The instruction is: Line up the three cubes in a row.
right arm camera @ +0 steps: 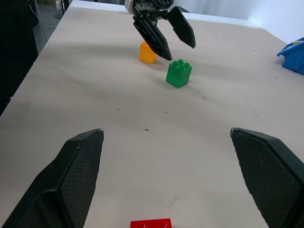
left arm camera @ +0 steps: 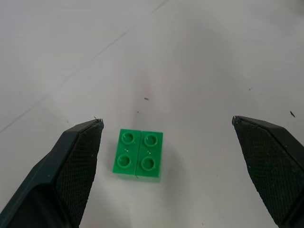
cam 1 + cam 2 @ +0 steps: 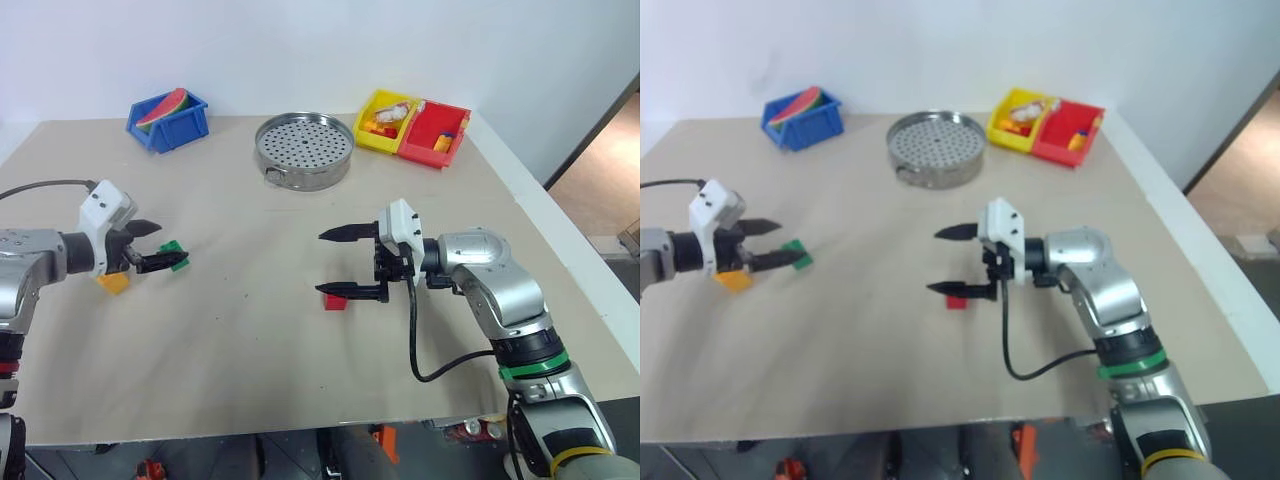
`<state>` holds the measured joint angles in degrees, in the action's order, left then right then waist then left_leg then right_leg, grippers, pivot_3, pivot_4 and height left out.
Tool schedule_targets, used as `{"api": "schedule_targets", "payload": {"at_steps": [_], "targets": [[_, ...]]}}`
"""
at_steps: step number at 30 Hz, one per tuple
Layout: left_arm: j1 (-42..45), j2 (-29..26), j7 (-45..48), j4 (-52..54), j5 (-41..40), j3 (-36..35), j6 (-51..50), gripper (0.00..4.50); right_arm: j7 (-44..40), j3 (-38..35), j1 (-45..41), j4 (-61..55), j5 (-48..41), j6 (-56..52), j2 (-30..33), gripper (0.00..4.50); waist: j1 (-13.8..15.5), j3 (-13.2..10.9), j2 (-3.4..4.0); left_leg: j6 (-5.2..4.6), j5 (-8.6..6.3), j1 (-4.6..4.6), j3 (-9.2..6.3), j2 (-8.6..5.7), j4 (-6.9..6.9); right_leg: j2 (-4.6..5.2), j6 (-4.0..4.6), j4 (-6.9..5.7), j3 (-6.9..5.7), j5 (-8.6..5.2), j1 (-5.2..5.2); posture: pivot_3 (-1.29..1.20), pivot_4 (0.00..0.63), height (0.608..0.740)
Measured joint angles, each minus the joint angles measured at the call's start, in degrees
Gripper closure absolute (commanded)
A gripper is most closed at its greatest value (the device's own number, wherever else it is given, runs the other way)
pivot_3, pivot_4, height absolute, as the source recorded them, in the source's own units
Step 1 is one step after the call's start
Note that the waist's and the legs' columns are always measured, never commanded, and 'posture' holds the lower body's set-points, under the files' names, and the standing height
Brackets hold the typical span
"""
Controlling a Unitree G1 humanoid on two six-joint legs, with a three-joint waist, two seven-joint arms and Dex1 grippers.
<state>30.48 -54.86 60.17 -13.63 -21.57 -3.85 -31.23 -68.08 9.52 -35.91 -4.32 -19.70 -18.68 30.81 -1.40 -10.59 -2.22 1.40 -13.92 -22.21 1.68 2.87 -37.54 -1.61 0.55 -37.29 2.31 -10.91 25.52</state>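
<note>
My left gripper is well above the green cube [image 3: 178, 256] and needs to go lower before it closes. My fingers would miss the cube if I closed now.
On the left of the table the green cube [image 3: 178, 256] stands upright, with the orange-yellow cube [image 3: 113, 283] just to its left and nearer to me. My left gripper [image 3: 166, 245] hovers over them, open, its fingers spread on either side of the green cube [image 2: 138, 154] without touching it. The red cube [image 3: 335, 301] lies mid-table. Directly above it my right gripper [image 3: 320, 263] points left, open and empty. The right wrist view looks across the red cube [image 1: 151, 223] to the green cube [image 1: 179, 73], the orange-yellow cube [image 1: 147, 52] and my left gripper [image 1: 179, 51].
Along the back of the table stand a blue bin [image 3: 168, 120] holding a watermelon-slice toy, a round perforated steel pan [image 3: 304, 150], and a yellow bin [image 3: 388, 121] beside a red bin [image 3: 435, 133] with small toy pieces. The table's right edge [image 3: 560, 235] runs near my right arm.
</note>
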Motion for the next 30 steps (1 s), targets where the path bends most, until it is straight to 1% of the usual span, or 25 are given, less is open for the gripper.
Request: {"api": "schedule_targets", "payload": {"at_steps": [3,10,20,23,29,30], "targets": [[1.71,0.03,0.97,-2.9,1.72,1.07,1.21,0.0,0.63,0.0,1.41,-0.01,0.39,0.12,0.7,0.07,0.02,0.0,0.0,0.0,0.0,-0.01,0.01,-0.01,0.0,0.01,0.0,0.0,0.01,0.0,0.0,0.0,0.15,0.74],[2.48,0.17,2.93,-8.15,6.18,3.78,5.12,0.0,0.96,-0.01,2.09,-0.52,0.65,0.33,1.43,0.07,0.01,0.0,0.0,0.0,0.0,0.0,-0.01,-0.01,0.0,0.0,0.0,-0.02,-0.01,0.0,0.01,0.0,0.15,0.74],[9.16,5.71,4.36,-18.16,11.68,6.99,9.44,0.0,1.07,-0.01,2.36,-0.55,1.04,1.01,1.65,0.07,0.06,0.01,-0.01,-0.01,0.0,-0.04,0.01,-0.04,-0.04,0.01,-0.01,-0.02,0.02,0.01,0.0,0.0,0.15,0.74],[10.08,6.29,5.25,-20.35,13.02,8.22,9.91,0.79,1.05,-0.01,2.42,-0.56,1.19,1.12,1.91,0.0,-0.03,0.01,-0.01,-0.02,0.0,-0.03,0.0,-0.04,-0.04,0.0,-0.01,-0.02,0.03,0.01,0.0,0.0,0.15,0.74],[11.18,6.94,5.25,-23.35,15.11,8.59,9.96,2.93,0.95,-0.01,2.49,-0.56,1.37,1.13,2.6,0.0,0.03,0.01,-0.01,-0.01,0.0,-0.05,-0.02,-0.04,-0.05,0.02,-0.01,-0.03,0.0,0.01,0.0,0.0,0.15,0.74],[11.41,6.97,5.18,-23.54,15.47,8.62,10.03,2.93,0.94,-0.01,2.5,-0.56,1.39,1.19,2.62,0.0,0.03,0.01,-0.02,-0.01,0.0,-0.05,-0.01,-0.04,-0.05,0.02,-0.01,-0.03,0.01,0.01,0.0,0.0,0.15,0.74]]}}
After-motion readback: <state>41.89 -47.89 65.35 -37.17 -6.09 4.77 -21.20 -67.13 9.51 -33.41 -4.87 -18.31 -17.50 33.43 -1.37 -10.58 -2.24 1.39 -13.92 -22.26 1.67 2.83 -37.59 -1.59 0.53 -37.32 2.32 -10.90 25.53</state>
